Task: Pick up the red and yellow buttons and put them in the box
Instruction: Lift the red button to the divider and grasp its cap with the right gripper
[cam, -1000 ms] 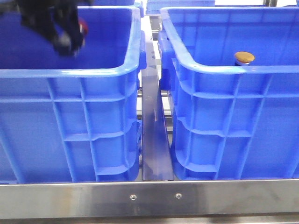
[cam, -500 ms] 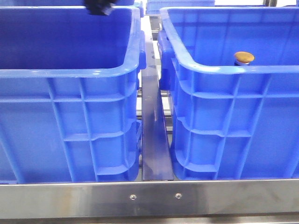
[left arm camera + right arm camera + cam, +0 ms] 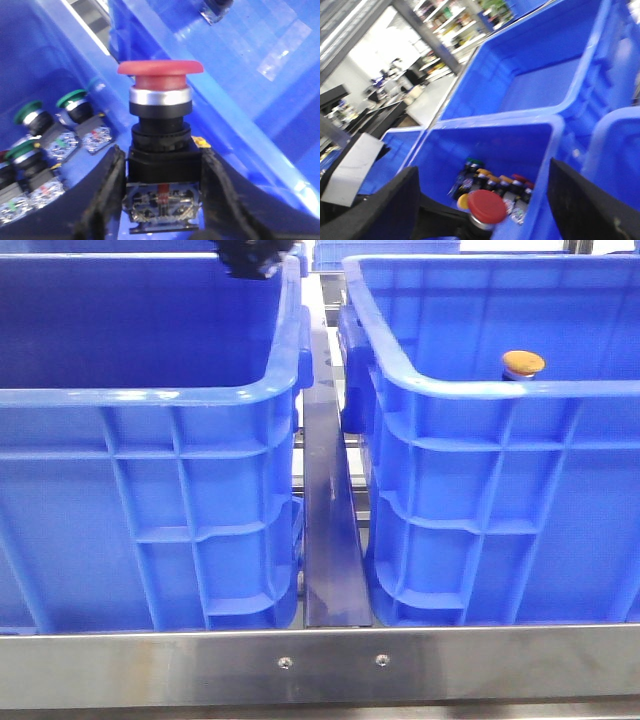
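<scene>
The right gripper grabs the red button by its exposed cap [image 3: 488, 206] next, since the left gripper stays shut around the dark body.
My left gripper [image 3: 162, 200] is shut on the dark body of the red button [image 3: 160, 72], whose cap stands upright above the fingers. In the front view only the left gripper's dark tip [image 3: 250, 258] shows, at the top above the left blue crate [image 3: 150, 395]. The yellow button [image 3: 523, 364] pokes its orange-yellow cap above the near rim of the right blue crate [image 3: 480, 390]. My right gripper [image 3: 482, 170] stands wide open and holds nothing; beyond it I see the held red button [image 3: 486, 206]. Which crate is the box I cannot tell.
Several green-capped buttons [image 3: 75, 102] lie on the crate floor below the left gripper. A cluster of mixed buttons [image 3: 495, 182] sits in a crate under the right gripper, and another blue crate [image 3: 540, 75] lies beyond. A metal rail [image 3: 320, 665] runs along the front.
The left gripper has risen out of the left crate with the red button and moved right, until only its tip shows at the top of the front view. The yellow button has not moved.
</scene>
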Tool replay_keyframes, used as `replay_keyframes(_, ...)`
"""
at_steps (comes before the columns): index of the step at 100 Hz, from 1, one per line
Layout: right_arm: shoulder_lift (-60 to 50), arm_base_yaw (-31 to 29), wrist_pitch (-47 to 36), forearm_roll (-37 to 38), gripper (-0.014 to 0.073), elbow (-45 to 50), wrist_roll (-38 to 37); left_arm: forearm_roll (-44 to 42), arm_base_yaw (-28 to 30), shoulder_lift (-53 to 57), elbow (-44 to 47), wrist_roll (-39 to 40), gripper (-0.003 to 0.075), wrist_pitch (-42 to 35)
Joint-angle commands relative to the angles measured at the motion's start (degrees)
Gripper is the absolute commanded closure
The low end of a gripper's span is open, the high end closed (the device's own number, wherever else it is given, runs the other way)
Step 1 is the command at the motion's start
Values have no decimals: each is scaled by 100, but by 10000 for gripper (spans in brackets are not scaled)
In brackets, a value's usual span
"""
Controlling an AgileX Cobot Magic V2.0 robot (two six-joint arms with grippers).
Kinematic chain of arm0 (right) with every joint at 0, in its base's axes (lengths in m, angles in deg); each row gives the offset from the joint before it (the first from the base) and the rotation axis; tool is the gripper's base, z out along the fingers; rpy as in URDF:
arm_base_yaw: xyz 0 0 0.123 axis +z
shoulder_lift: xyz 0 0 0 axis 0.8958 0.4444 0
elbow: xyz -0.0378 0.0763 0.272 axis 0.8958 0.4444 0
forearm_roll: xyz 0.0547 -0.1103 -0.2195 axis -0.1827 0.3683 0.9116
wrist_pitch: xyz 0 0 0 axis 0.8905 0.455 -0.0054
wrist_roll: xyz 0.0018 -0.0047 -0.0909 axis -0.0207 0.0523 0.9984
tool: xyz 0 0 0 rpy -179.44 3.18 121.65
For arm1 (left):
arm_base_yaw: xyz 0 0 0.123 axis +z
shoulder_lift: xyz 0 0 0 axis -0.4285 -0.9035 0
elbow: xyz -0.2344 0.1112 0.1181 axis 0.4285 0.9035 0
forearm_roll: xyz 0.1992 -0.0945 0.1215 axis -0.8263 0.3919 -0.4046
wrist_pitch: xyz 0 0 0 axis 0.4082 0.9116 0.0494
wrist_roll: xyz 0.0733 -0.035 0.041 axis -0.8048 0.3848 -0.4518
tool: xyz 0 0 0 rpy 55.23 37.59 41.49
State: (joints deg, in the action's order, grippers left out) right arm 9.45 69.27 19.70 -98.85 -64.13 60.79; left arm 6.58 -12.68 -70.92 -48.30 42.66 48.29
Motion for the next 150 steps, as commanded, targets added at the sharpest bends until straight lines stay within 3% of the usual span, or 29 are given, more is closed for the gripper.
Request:
replay_keyframes(1, -46, -7, 372, -334, 41, -192, -10, 135, -240, 255, -154, -148, 674, -327)
replay_keyframes(26, 245, -7, 662, -126, 41, -192, -133, 135, -730, 255, -154, -276, 674, -440)
replay_keyframes(98, 602, 133, 1779, 811, 50, -175, -259, 135, -762, 255, -154, -285, 674, -567)
replay_keyframes(108, 602, 133, 1706, 817, 116, -175, -259, 135, -762, 255, -154, -285, 674, -567)
replay_keyframes(127, 602, 133, 1692, 819, 421, -175, -259, 135, -762, 255, -154, -285, 668, -567)
replay_keyframes(138, 602, 133, 1692, 819, 485, -175, -259, 135, -762, 255, -154, -285, 580, -567)
replay_keyframes(150, 602, 133, 1686, 819, 484, -175, -259, 135, -762, 255, -154, -285, 356, -567)
